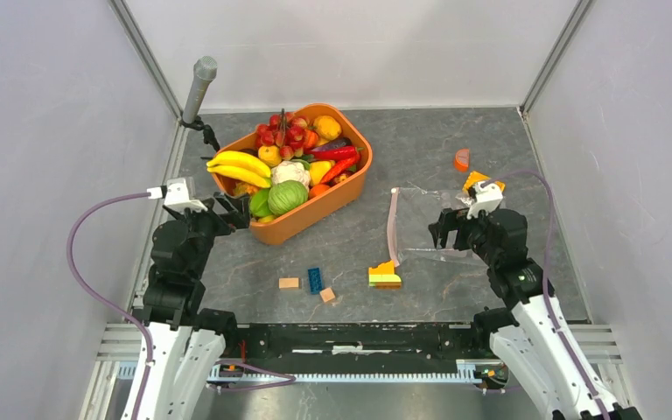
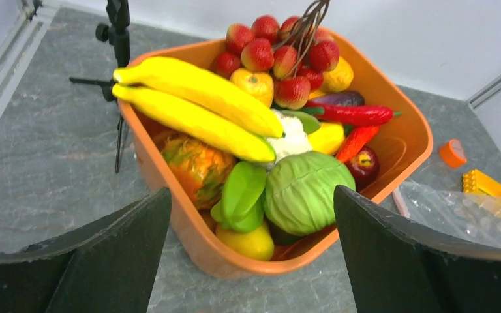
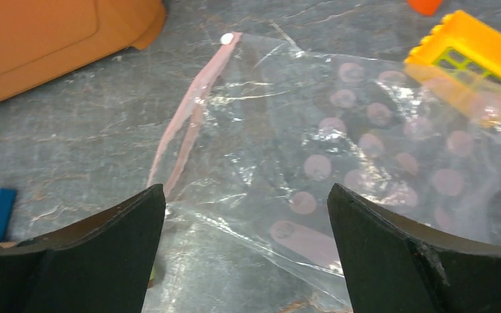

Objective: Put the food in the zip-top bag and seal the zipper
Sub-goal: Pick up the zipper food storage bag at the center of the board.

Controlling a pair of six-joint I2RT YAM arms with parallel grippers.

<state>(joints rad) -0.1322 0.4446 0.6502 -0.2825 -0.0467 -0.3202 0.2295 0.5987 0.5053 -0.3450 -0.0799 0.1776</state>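
My right gripper pinches the zip-top bag by its pink zipper edge (image 3: 177, 142) next, away from the white slider (image 3: 226, 39), to lift the bag for my left gripper.
The food fills an orange tub (image 1: 350, 197) at the back left: bananas (image 1: 239, 166), a green cabbage (image 1: 287, 196), white cauliflower (image 1: 290, 171) and red fruit (image 1: 282, 133). My left gripper (image 1: 234, 213) hangs open at the tub's near-left corner. In the left wrist view its fingers (image 2: 252, 195) frame the cabbage (image 2: 303, 192) and touch nothing. The clear zip-top bag (image 1: 424, 219) lies flat at the right, its pink zipper (image 1: 392, 226) on its left edge. My right gripper (image 3: 244, 192) is open above the bag (image 3: 339, 130), near the zipper (image 3: 192, 104) and its white slider (image 3: 226, 39).
A microphone on a stand (image 1: 198, 87) stands left of the tub. Loose blocks (image 1: 315, 280) and a stacked yellow block (image 1: 385, 276) lie near the front. An orange half-disc (image 1: 461, 159) and a yellow block (image 3: 470, 55) at the bag's far corner sit at the right. White walls enclose the table.
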